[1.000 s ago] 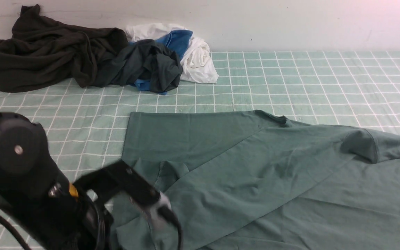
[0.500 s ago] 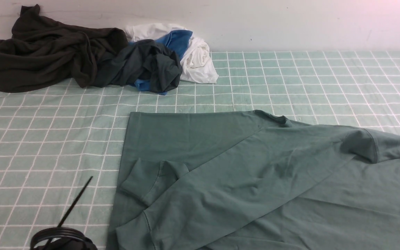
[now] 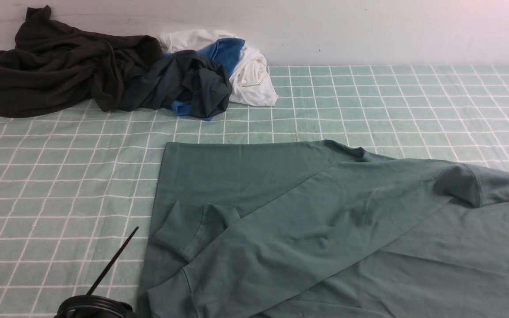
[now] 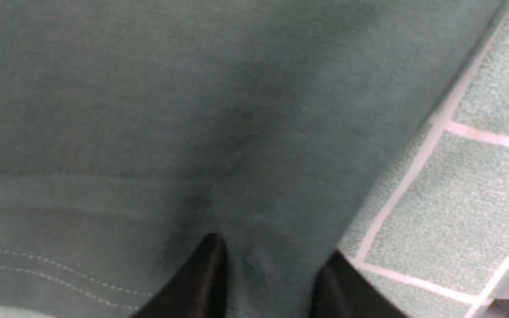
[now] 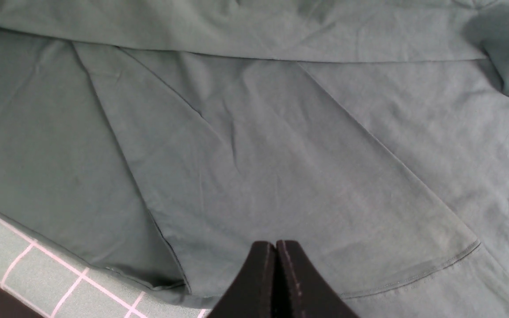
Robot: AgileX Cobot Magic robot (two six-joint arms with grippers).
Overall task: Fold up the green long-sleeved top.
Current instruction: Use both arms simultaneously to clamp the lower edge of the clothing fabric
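Observation:
My left gripper pinches the top by its side edge [image 4: 282, 278] beside the stitched hem next, since the top's body [image 4: 146, 116] lies flat on the cloth.
The green long-sleeved top [image 3: 325, 229] lies spread on the checked cloth, with one cuffed sleeve [image 3: 192, 229] folded across its body. My left gripper [image 4: 276, 265] is open, its two black fingertips [image 4: 210, 265] close over the top's hem [image 4: 60, 265] near the fabric's edge. My right gripper [image 5: 275, 247] is shut and empty, hovering above the top [image 5: 254, 145], where a folded sleeve with its cuff seam shows. Neither gripper shows in the front view; only a black ring [image 3: 93, 307] of the left arm and a thin cable sit at the bottom left.
A dark olive-black garment [image 3: 60, 66], a dark teal-grey garment with blue trim [image 3: 188, 84] and a white garment [image 3: 250, 70] are piled at the far left by the wall. The green checked cloth [image 3: 391, 97] covers the table.
The left arm has dropped out of the front view from the top's near left corner. Its black ring and cable have shifted a little right. The top has not moved.

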